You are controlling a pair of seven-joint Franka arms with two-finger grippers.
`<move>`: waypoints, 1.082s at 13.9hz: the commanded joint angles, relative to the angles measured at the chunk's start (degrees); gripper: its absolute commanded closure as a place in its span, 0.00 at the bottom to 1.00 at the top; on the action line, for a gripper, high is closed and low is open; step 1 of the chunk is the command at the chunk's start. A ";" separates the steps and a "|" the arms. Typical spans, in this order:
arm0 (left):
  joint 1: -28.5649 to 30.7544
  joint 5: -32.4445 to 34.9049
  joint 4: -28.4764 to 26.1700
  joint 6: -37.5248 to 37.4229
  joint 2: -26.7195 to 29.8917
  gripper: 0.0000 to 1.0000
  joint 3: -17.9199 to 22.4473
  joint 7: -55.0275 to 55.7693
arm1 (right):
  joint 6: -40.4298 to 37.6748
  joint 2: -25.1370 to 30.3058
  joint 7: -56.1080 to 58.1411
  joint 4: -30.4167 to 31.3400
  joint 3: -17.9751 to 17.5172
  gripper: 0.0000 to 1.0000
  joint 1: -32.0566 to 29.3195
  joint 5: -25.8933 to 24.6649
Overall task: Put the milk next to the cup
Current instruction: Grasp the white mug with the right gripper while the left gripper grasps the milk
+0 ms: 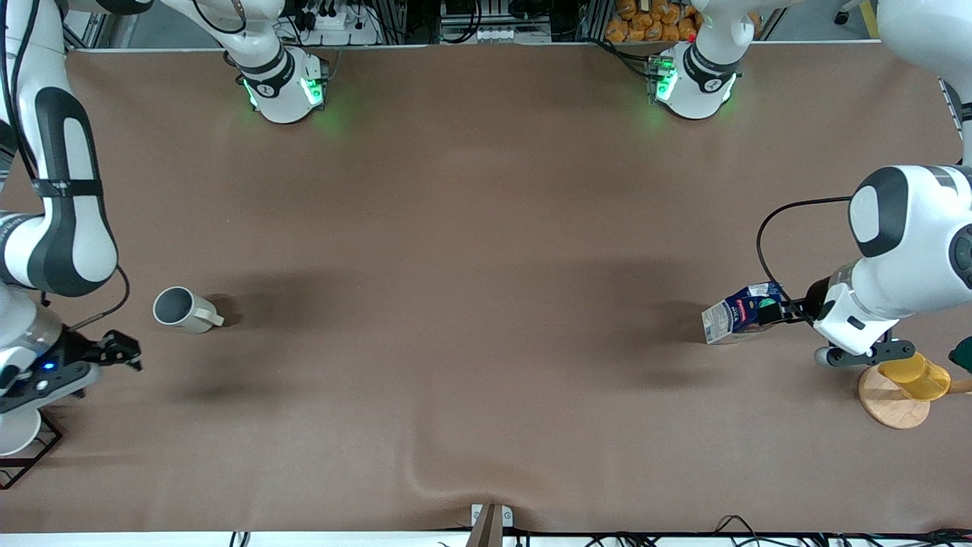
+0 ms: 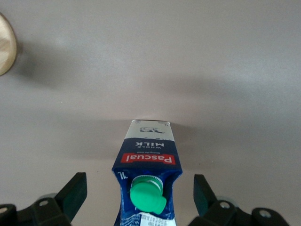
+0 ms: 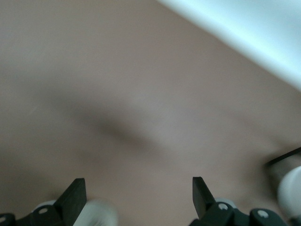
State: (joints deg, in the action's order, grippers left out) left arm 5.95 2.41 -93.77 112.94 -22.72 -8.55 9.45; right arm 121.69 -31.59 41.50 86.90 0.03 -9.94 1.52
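The left gripper needs to go about 5 cm level toward the upright carton and about 1 cm down before it closes on the green cap's end [image 2: 147,197]: its fingers are on either side of that end, short of the carton's blue body [image 2: 146,169].
The milk [image 1: 740,311] is a dark blue carton with a green cap and red label, resting on the brown table toward the left arm's end. My left gripper [image 1: 762,313] is open around its top. In the left wrist view the carton [image 2: 148,155] sits between the two fingers [image 2: 73,193], which stand clear of its sides. The off-white cup [image 1: 182,310] with a grey interior sits at the right arm's end of the table. My right gripper [image 1: 114,351] is open and empty, just nearer the front camera than the cup. Its wrist view shows bare table and, by the left finger, part of the off-white cup between the fingertips [image 3: 75,193].
A yellow cup on a round wooden stand [image 1: 896,399] is close beside the left gripper; the stand's edge shows in the left wrist view [image 2: 4,49]. A black wire rack [image 1: 26,456] with a white cup is under the right arm. A wrinkle [image 1: 456,486] runs near the table's front edge.
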 commanded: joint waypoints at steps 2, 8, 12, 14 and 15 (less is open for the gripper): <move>0.03 1.45 -3.25 1.14 0.31 0.00 -0.24 0.74 | -18.12 1.97 -12.70 0.11 -0.64 0.00 0.45 0.77; 0.20 1.80 -7.29 2.45 1.36 0.00 -0.15 0.21 | -22.37 -0.92 -15.13 1.87 -0.55 0.00 -0.17 0.68; 0.29 5.23 -10.20 4.47 1.54 0.00 -0.24 0.04 | -22.28 -3.39 -14.87 1.87 -0.55 0.00 -0.26 0.68; 0.38 5.23 -10.29 4.57 1.54 0.00 -0.24 -0.05 | -22.28 -4.62 -14.87 1.87 -0.64 0.00 -0.43 0.68; 0.38 5.23 -10.29 4.48 1.54 0.07 -0.24 -0.14 | -22.20 -5.23 -14.87 1.87 -0.56 0.09 -0.52 0.68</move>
State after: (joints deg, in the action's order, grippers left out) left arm 6.09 5.90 -102.54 116.63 -22.69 -8.57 9.27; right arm 99.49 -35.73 26.98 89.17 -0.11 -9.67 1.58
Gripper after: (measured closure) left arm 0.000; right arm 0.000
